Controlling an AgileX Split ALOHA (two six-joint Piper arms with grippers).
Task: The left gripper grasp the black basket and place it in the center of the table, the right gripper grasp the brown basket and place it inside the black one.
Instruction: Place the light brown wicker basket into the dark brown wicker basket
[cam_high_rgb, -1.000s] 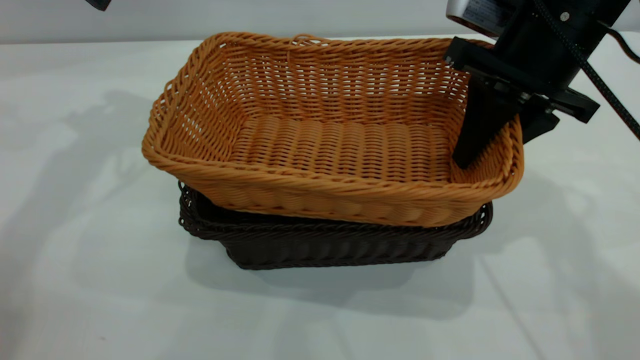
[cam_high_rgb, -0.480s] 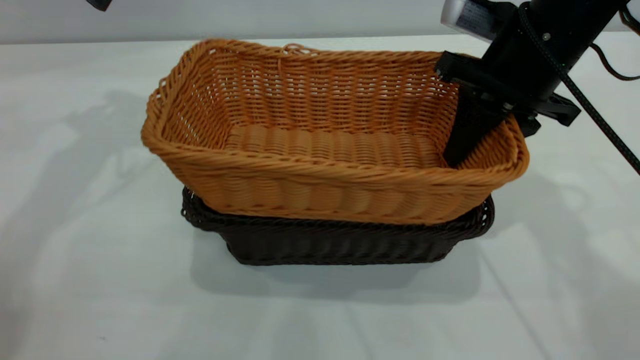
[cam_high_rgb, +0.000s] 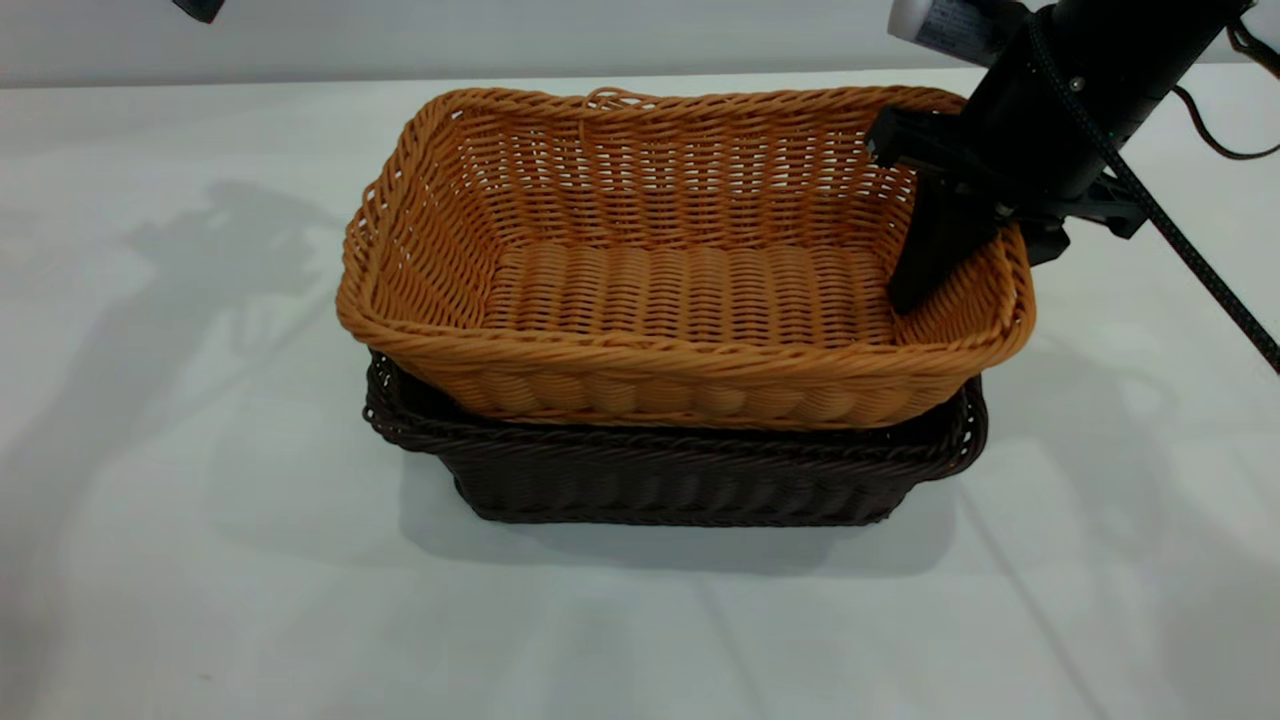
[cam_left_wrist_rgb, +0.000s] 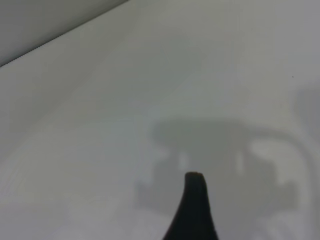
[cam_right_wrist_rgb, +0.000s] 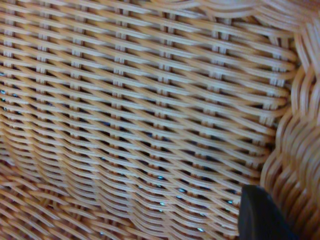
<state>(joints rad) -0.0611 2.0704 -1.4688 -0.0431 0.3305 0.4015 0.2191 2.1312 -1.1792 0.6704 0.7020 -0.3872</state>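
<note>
My right gripper opens now, since the brown basket's lower edge (cam_high_rgb: 672, 420) sits inside the black basket's rim (cam_high_rgb: 684, 442), so the brown basket would stay nested.
The brown basket (cam_high_rgb: 690, 290) rests nested in the top of the black basket (cam_high_rgb: 680, 480) at the middle of the table (cam_high_rgb: 200, 560). It sits nearly level, and its rim stands well above the black rim. My right gripper (cam_high_rgb: 985, 262) is shut on the brown basket's right wall, with one finger (cam_high_rgb: 930, 250) inside and the other outside. The right wrist view shows that inner finger (cam_right_wrist_rgb: 257, 217) against the orange weave (cam_right_wrist_rgb: 140, 110). My left gripper is off at the far left, raised over bare table. Only one finger (cam_left_wrist_rgb: 195, 205) of it shows, with nothing held.
A black corner of the left arm (cam_high_rgb: 197, 8) shows at the top left edge. The right arm's cable (cam_high_rgb: 1190, 260) hangs to the right of the baskets. Bare tabletop lies in front of and to the left of the baskets.
The brown basket has moved right and down and levelled out, settling deeper into the black basket. The right gripper came down with it. The black basket turned slightly, its left end shifting back.
</note>
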